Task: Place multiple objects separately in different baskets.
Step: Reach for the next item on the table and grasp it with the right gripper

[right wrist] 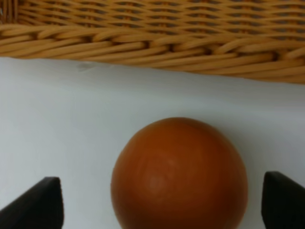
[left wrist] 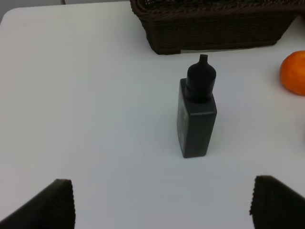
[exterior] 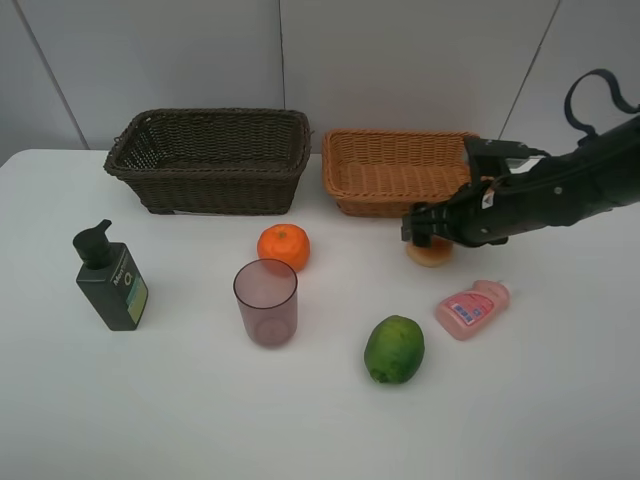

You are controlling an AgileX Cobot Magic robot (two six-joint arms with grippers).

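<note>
My right fingers, still above the peach's sides, must lower or miss it.
My right gripper (exterior: 428, 236) hangs over the red-orange peach (exterior: 431, 256), just in front of the light tan basket (exterior: 345, 175). In the right wrist view the peach (right wrist: 178, 169) sits between the open fingers (right wrist: 38, 205), with a gap on each side. My left gripper (left wrist: 162, 205) is open above the table, short of the dark green pump bottle (left wrist: 196, 114). On the table stand the pump bottle (exterior: 112, 278), the tangerine (exterior: 283, 246), the mauve cup (exterior: 266, 302), the green fruit (exterior: 394, 349) and the pink bottle (exterior: 472, 307). The dark brown basket (exterior: 130, 150) is at the back left.
Both baskets stand side by side against the back wall, nothing showing inside them. The tan basket's wall (right wrist: 152, 43) lies close behind the peach. The left arm is outside the exterior high view. The tangerine (left wrist: 294, 72) lies to one side of the pump bottle.
</note>
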